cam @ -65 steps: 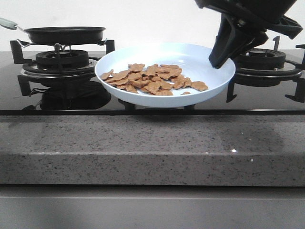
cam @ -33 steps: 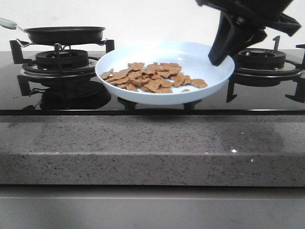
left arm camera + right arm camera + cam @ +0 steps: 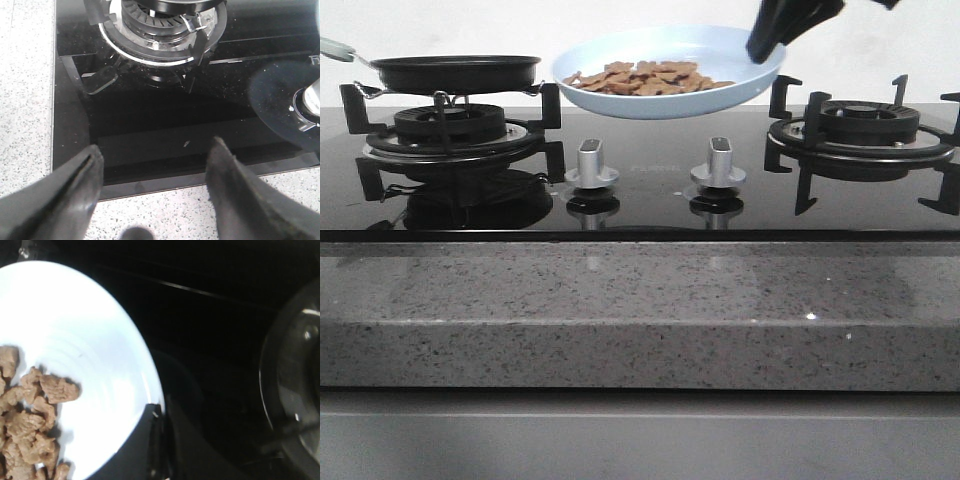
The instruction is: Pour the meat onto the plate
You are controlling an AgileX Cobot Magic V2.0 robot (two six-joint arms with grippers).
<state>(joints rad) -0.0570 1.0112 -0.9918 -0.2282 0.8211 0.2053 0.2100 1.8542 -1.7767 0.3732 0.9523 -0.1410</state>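
Observation:
My right gripper is holding the pale blue plate and should keep holding it, because the bottom of the plate is above the black stove top in the front view. I should move the plate about 7 cm toward the back of the stove top and lower it about 6 cm first, then let go.
The pale blue plate (image 3: 670, 85) hangs in the air above the middle of the stove, tilted slightly, with a heap of reddish-brown meat pieces (image 3: 645, 78) on it. My right gripper (image 3: 760, 48) is shut on the plate's right rim and holds it up. In the right wrist view the plate (image 3: 90, 370) fills one side, the meat (image 3: 30, 425) lies on it, and my gripper (image 3: 160, 412) pinches the rim. My left gripper (image 3: 155, 160) is open and empty, high over the stove's front edge, and does not show in the front view.
A black frying pan (image 3: 455, 72) with a pale handle sits on the left burner (image 3: 450, 130). The right burner (image 3: 865, 125) is bare. Two silver knobs (image 3: 592, 165) stand on the black glass stove top. A speckled grey counter edge (image 3: 640, 310) runs along the front.
My right gripper has lifted the plate with the meat from low over the stove's middle up and a little back. The two knobs that it hid now show.

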